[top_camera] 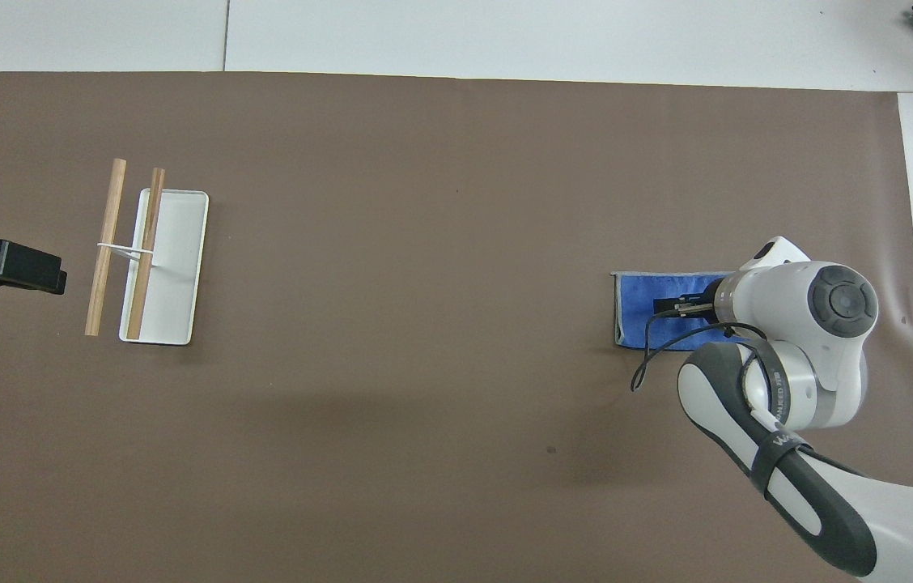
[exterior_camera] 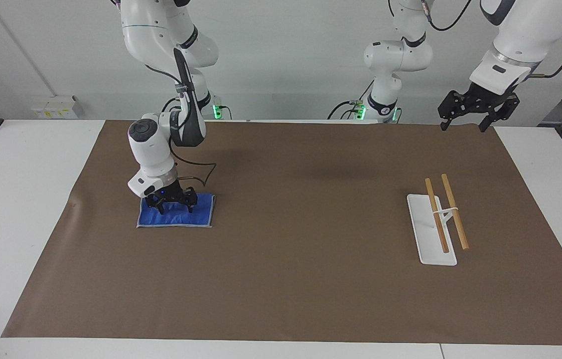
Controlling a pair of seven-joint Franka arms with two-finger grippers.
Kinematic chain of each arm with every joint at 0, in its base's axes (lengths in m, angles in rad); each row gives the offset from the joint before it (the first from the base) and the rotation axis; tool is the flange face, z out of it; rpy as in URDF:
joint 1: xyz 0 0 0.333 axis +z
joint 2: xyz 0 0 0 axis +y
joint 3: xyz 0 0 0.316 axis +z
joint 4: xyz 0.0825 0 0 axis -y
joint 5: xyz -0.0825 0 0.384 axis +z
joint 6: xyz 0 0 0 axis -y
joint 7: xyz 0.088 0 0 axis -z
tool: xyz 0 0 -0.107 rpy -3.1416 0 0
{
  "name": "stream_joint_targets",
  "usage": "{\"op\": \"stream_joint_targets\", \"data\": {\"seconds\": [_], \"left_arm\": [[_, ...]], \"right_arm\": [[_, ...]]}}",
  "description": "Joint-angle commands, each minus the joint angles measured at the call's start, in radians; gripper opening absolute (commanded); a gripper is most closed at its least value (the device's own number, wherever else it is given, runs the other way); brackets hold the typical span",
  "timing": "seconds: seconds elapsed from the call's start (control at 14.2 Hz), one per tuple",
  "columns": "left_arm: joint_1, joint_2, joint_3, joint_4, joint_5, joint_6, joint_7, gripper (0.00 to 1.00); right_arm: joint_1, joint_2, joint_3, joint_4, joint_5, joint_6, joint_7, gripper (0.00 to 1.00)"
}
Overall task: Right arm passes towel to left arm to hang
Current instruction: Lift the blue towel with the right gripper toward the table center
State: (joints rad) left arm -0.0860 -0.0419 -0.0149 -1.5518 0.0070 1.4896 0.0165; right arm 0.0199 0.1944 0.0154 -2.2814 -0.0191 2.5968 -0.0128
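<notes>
My right gripper grips the towel by a fold of its cloth [top_camera: 677,291] next, to leave the blue towel's hemmed edge [top_camera: 617,312] free for my left gripper.
The blue towel [exterior_camera: 176,217] lies flat and folded on the brown mat toward the right arm's end of the table. My right gripper [exterior_camera: 175,209] points down onto the half of the towel nearer the robots, open, with its fingertips spread at the cloth's surface. In the overhead view the right arm's wrist hides most of that gripper [top_camera: 679,306] and part of the towel [top_camera: 639,312]. My left gripper [exterior_camera: 462,127] hangs open and empty, high over the mat at the left arm's end, where the left arm waits; its tip [top_camera: 52,275] shows at the overhead view's edge.
A rack with a white base [exterior_camera: 430,244] and two wooden rods [exterior_camera: 455,212] stands on the mat toward the left arm's end, seen from above as base [top_camera: 177,267] and rods. A brown mat [exterior_camera: 301,249] covers the white table.
</notes>
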Motion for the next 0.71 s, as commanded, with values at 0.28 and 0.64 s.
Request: {"op": "stream_joint_targets", "data": {"seconds": [0.28,0.64], "left_arm": [[0.003,-0.029,0.001,-0.03,-0.012,-0.003,-0.01,1.0],[0.003,-0.029,0.001,-0.031,-0.012,-0.003,-0.01,1.0]], "right_arm": [[-0.008,-0.001,0.001,-0.015,0.01,0.028,-0.027,0.4],[-0.006,-0.006,0.005,-0.003,0.011,0.008,-0.013,0.0]]}}
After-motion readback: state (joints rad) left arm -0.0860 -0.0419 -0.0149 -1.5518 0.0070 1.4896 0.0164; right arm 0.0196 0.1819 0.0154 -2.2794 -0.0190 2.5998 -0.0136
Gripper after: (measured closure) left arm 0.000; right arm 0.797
